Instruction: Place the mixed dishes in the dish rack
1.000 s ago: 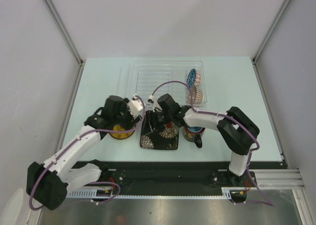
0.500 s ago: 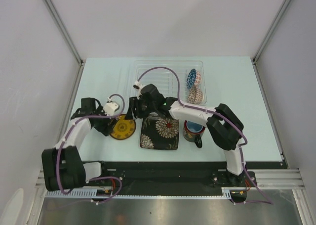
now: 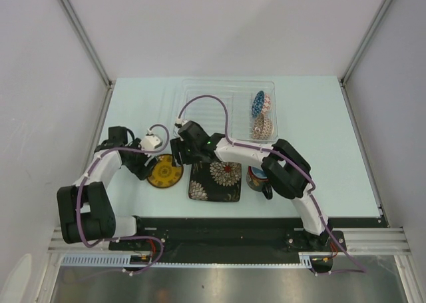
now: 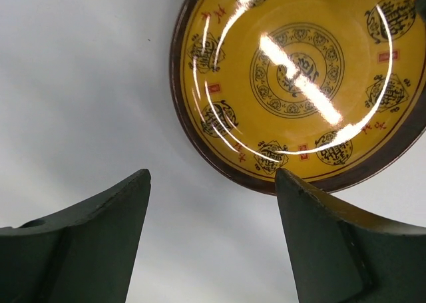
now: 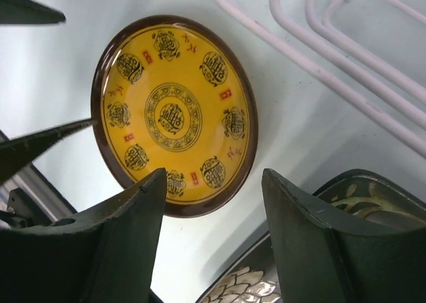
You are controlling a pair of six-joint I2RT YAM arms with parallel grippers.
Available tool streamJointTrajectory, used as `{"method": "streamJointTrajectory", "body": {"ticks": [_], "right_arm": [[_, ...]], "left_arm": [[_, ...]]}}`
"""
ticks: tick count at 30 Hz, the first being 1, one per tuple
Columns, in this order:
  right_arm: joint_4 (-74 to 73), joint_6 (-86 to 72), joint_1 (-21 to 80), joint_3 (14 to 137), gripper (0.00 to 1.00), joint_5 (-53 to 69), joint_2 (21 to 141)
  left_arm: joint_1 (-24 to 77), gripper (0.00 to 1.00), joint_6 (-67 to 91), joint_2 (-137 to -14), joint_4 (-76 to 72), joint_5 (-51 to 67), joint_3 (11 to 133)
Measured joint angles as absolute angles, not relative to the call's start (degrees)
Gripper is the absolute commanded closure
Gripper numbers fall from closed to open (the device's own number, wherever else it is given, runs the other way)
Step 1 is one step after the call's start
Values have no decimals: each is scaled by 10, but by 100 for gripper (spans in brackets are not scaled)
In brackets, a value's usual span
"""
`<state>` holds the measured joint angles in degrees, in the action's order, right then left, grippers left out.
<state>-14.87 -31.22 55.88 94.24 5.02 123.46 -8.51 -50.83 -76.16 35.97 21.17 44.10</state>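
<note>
My right gripper pinches the yellow plate's rim beside the dark plate next, leaving the yellow plate's opposite edge free for the dish rack.
The small yellow plate lies flat on the table, left of the dark square plate. My left gripper hangs open just left of the yellow plate, with only bare table between its fingers. My right gripper is open above the yellow plate's far right rim, holding nothing. The dark plate's corner shows under it. The mug stands right of the dark plate, partly hidden by the right arm. The mosaic bowl stands on edge in the clear dish rack.
The left gripper's fingers appear at the left edge of the right wrist view, close to the plate. A purple cable loops over the rack's left half. White side walls bound the table, and a black rail runs along the near edge.
My left gripper has drawn back from over the yellow plate to its left side. My right gripper has swung left from above the dark plate toward the yellow plate. Both jaws have widened.
</note>
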Motion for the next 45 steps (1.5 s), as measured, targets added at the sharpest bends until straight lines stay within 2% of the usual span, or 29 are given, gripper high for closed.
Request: {"method": "streamJointTrajectory", "body": {"ticks": [8,18,29,35,38,39,41,43,45], "right_arm": [[-155,-303,564,962,35,26,1255],[-146,-304,573,961,36,29,1274],[-69,-357,571,945,51,120,1291],[-11,-399,568,945,66,160,1302],[3,-411,567,945,81,167,1305],[6,-415,567,945,91,164,1306],[11,-419,566,945,100,155,1307],[9,-415,566,945,100,150,1308],[10,-419,566,946,100,151,1308]], "left_arm": [[-85,22,-526,-770,303,188,378],[-85,27,-526,-779,245,187,376],[-85,42,-526,-779,231,194,369],[-85,44,-526,-779,231,197,369],[-85,45,-526,-779,230,197,369],[-86,45,-526,-778,230,197,369],[-86,45,-526,-773,234,197,369],[-87,43,-526,-769,239,197,371],[-87,34,-525,-768,244,197,372]]}}
